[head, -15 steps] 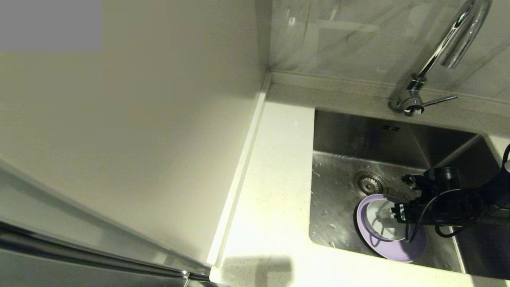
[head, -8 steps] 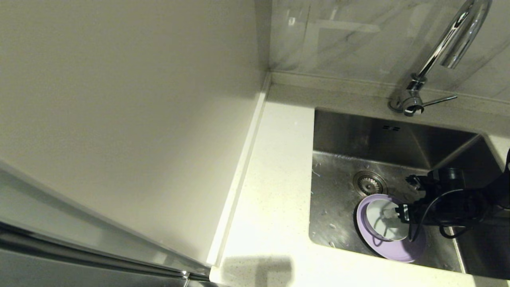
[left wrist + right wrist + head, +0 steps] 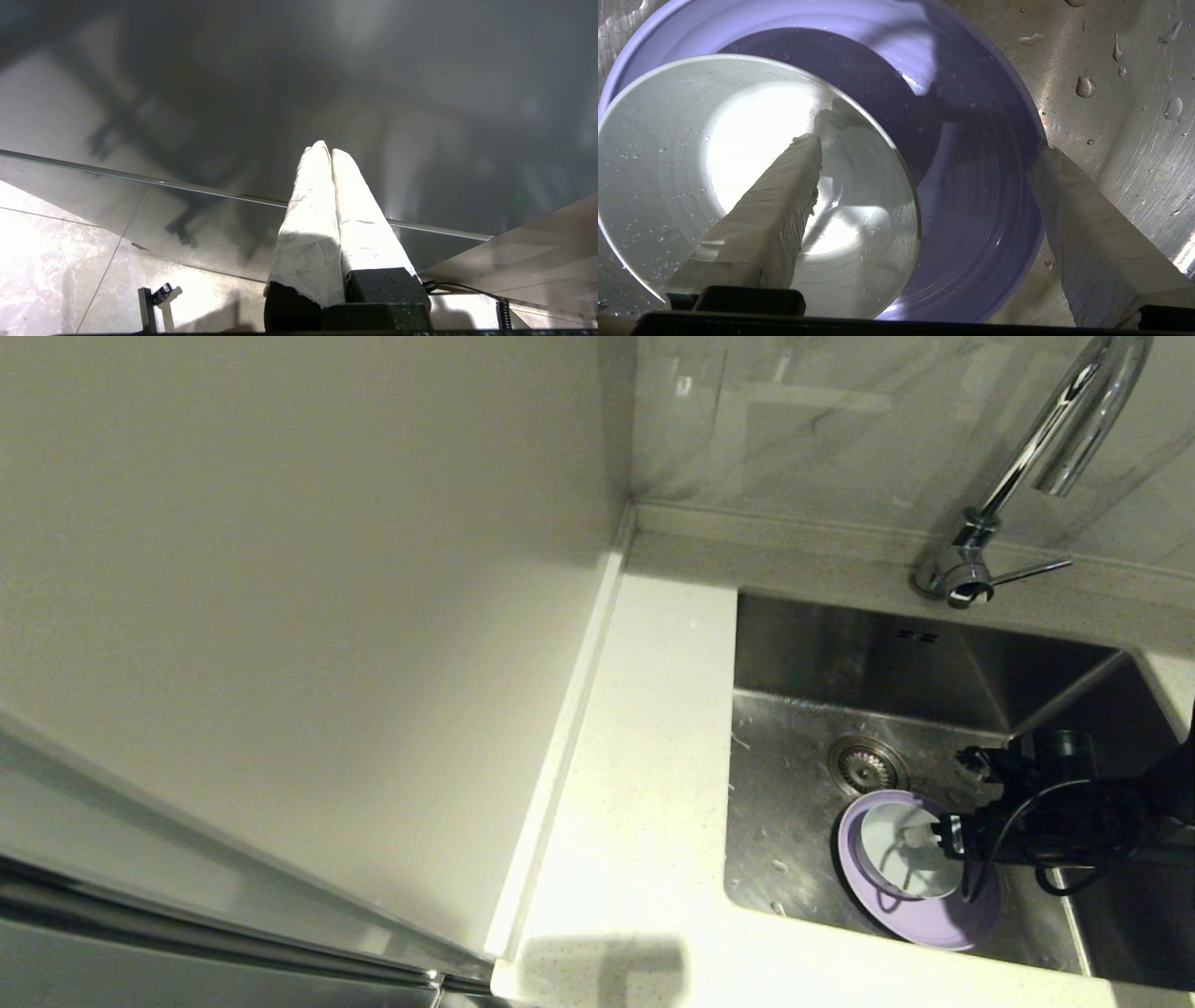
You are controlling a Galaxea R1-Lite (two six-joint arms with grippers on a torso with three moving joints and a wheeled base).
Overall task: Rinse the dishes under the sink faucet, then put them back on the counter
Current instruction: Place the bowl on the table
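The bowl's rim (image 3: 907,172) is above the ends of my fingers, with one finger inside and one at the lilac plate's edge (image 3: 1039,118). I should close my right gripper now. Closing now would hold the bowl.
The lilac plate (image 3: 943,919) lies on the floor of the sink (image 3: 794,821), and the pale blue-green bowl (image 3: 896,859) sits on it, wet with droplets. My right gripper (image 3: 924,845) hangs open just above them. In the right wrist view one finger (image 3: 784,196) reaches into the bowl (image 3: 714,163), while the other stands outside the rim of the plate (image 3: 971,186); the gripper (image 3: 927,147) holds nothing. The pink bowl is out of view. My left gripper (image 3: 327,150) is parked away from the sink, shut and empty.
The chrome faucet (image 3: 1046,439) with its side lever (image 3: 1032,571) rises behind the sink; no water runs from it. The drain strainer (image 3: 864,765) lies just behind the plate. White speckled counter (image 3: 644,784) runs left of the sink, bounded by a raised strip and cream wall.
My right gripper has drawn back slightly to the right, uncovering more of the bowl. The bowl and plate have stayed in place.
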